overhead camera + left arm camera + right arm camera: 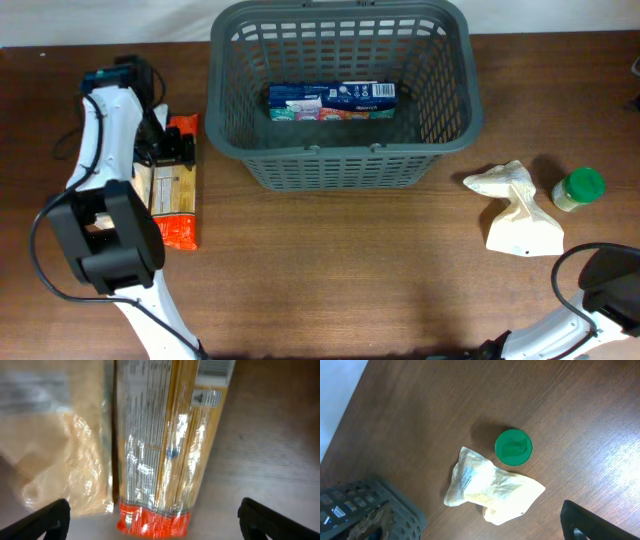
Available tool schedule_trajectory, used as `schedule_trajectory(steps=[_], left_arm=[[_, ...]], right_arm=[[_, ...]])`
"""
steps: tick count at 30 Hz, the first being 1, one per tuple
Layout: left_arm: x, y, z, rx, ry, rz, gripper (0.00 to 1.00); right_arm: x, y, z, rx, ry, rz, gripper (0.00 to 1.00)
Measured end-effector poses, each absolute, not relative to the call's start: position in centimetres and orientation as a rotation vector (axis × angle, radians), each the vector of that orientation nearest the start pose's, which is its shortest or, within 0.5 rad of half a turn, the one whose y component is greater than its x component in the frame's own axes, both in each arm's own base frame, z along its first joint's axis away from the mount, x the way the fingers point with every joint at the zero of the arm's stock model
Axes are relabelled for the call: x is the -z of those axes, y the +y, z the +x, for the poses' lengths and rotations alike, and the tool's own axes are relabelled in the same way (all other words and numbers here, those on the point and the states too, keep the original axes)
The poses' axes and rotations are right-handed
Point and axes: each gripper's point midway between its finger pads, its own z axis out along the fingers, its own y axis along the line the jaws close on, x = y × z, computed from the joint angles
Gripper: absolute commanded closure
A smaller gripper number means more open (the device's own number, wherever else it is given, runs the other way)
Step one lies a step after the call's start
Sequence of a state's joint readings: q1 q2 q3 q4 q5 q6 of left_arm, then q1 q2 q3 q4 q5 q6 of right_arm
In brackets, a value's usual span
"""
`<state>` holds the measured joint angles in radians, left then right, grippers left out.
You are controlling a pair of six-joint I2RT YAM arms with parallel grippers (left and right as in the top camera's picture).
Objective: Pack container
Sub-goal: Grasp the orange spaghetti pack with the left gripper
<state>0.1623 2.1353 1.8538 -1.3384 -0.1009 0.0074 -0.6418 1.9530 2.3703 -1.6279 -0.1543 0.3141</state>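
The left gripper grabs the spaghetti packet [165, 445] across its middle next, fingers on both long sides. Then the packet goes flat beside the container's blue box.
The dark grey container [340, 160] stands at the back middle of the table with a blue box [332, 100] lying inside. Its corner shows in the right wrist view [370, 510]. My left gripper [152, 515] is open, low over the red end of an orange spaghetti packet [165, 445], one finger on each side. The packet lies left of the container [172, 185]. My right arm [608, 282] is at the front right corner. One finger of my right gripper [580, 521] shows far to the side, empty and high above the table.
A crumpled white bag [515, 210] and a green-lidded jar [580, 188] sit right of the container; both show in the right wrist view, bag [490, 487], jar [513, 447]. A clear plastic bag [65, 460] lies beside the spaghetti packet.
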Motion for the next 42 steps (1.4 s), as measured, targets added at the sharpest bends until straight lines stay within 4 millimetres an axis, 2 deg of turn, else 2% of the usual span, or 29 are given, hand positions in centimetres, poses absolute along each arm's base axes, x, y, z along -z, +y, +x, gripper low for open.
schedule_trajectory(steps=[3,8,10,23,29,33,34,35,36,37,38,40,42], left_arm=[[-6.5,8.2,39.7,-0.154,3.175,-0.236,0.0],[-2.5,8.2,39.4,-0.147,3.222,-0.175,0.01],[-1.7,8.2,39.6,-0.149,3.211,-0.166,0.01],[-1.2,7.6,41.5,-0.073,3.132,-0.159,0.0],[-1.1,7.3,41.8,-0.047,3.123,-0.117,0.05],[-1.0,7.3,41.8,-0.042,3.128,-0.096,0.11],[-0.8,7.3,41.7,-0.042,3.133,-0.086,0.18],[-0.6,7.3,41.7,-0.042,3.136,-0.083,0.31],[-0.3,7.4,41.5,-0.048,3.147,-0.076,0.53],[-0.2,7.5,41.5,-0.053,3.151,-0.078,0.84],[-0.1,7.5,41.3,-0.053,3.159,-0.076,0.98],[-0.4,7.4,41.2,-0.047,3.166,-0.076,0.98],[-1.5,7.5,41.2,-0.053,3.159,-0.073,0.98]], right_arm=[[-28.4,-22.1,34.0,-0.129,2.468,1.234,0.01],[-28.4,-22.1,34.0,-0.128,2.468,1.235,0.01],[-28.4,-22.1,34.0,-0.128,2.468,1.235,0.01],[-28.4,-22.1,34.0,-0.128,2.468,1.235,0.01],[-28.4,-22.1,34.0,-0.128,2.468,1.235,0.01],[-28.4,-22.1,34.0,-0.128,2.468,1.234,0.01],[-28.4,-22.1,34.0,-0.128,2.467,1.234,0.01],[-28.4,-22.1,34.0,-0.128,2.467,1.234,0.01],[-28.4,-22.1,34.0,-0.129,2.467,1.235,0.01],[-28.4,-22.1,34.0,-0.128,2.468,1.235,0.01],[-28.4,-22.1,34.0,-0.128,2.468,1.235,0.01],[-28.4,-22.1,34.0,-0.128,2.468,1.235,0.01],[-28.4,-22.1,34.0,-0.128,2.467,1.234,0.01]])
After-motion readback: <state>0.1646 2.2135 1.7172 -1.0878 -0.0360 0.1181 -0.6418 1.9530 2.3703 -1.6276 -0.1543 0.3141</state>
